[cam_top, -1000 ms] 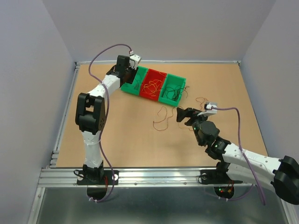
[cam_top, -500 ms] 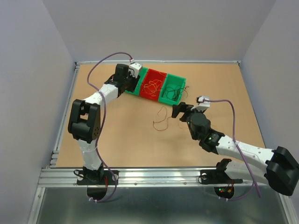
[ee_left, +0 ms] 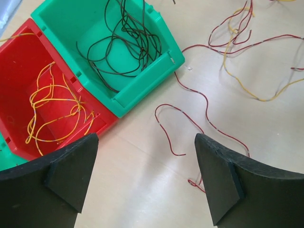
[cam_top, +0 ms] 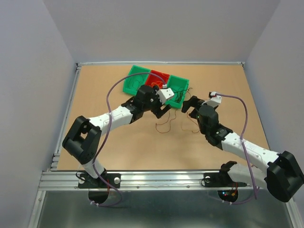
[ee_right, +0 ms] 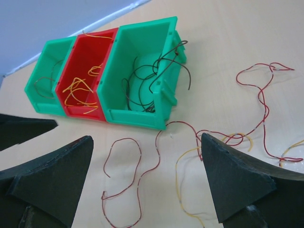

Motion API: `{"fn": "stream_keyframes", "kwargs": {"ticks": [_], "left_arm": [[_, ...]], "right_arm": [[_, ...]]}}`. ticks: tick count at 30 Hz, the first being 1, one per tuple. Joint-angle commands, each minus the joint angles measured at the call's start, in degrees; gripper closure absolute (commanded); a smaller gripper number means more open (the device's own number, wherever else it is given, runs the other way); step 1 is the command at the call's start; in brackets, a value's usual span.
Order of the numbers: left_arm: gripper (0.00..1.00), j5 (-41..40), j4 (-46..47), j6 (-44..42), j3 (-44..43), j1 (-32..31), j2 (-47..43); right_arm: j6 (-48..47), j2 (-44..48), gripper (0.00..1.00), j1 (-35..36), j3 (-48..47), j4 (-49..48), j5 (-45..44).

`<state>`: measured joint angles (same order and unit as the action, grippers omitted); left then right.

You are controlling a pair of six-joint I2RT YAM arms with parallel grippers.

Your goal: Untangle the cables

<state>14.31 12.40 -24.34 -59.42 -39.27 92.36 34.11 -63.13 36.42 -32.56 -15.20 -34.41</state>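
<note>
My left gripper needs to grab the red cable's folded loop [ee_left: 166,105] next. Then the long rest of the cable stays free to slide out of the tangle.
The cables lie loose on the table in front of the bins: a dark red strand [ee_left: 186,122] [ee_right: 138,167] [cam_top: 164,124], and a yellow one [ee_right: 178,186] [ee_left: 247,88] tangled with more red strands [ee_right: 259,90]. My left gripper [cam_top: 163,110] [ee_left: 147,175] hovers open over bare table by the red strand's end, nothing between its fingers [ee_left: 71,166]. My right gripper [cam_top: 189,105] [ee_right: 147,175] is open above the red and yellow strands, holding nothing.
Three bins stand in a row at the back. A green bin [ee_right: 142,114] [ee_left: 142,95] holds black wires, a red bin [ee_right: 71,110] [ee_left: 14,142] yellow wires, and the far green bin [ee_right: 34,90] [cam_top: 130,78] a dark strand. The two grippers are close together.
My left arm has swung from the far green bin to the table's middle, and its gripper has opened wide. My right gripper has shifted back toward the bins.
</note>
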Motion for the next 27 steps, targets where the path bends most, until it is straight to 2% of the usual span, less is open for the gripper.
{"fn": "stream_keyframes", "kwargs": {"ticks": [1, 6, 11, 19, 27], "left_arm": [[0.04, -0.1, -4.1, 0.3, -5.7, -0.3, 5.1], [0.03, -2.1, -7.3, 1.3, -9.3, -1.1, 11.1], [0.01, 2.3, -12.2, 1.7, -13.1, -1.3, 15.0], [0.01, 9.4, -16.2, 2.7, -15.4, -1.4, 16.3], [0.01, 10.2, -18.4, 3.3, -17.4, -3.3, 20.7]], "right_arm": [[0.7, 3.9, 0.00, 0.0, 0.1, -0.4, 0.5], [0.4, 7.1, 0.00, 0.0, 1.0, -0.4, -0.7], [0.2, 9.6, 0.00, 0.0, 1.8, -0.4, -0.2], [-0.4, 10.7, 0.00, 0.0, 2.1, -0.4, -0.2], [-0.4, 11.1, 0.00, 0.0, 2.4, -0.7, 0.1]]}}
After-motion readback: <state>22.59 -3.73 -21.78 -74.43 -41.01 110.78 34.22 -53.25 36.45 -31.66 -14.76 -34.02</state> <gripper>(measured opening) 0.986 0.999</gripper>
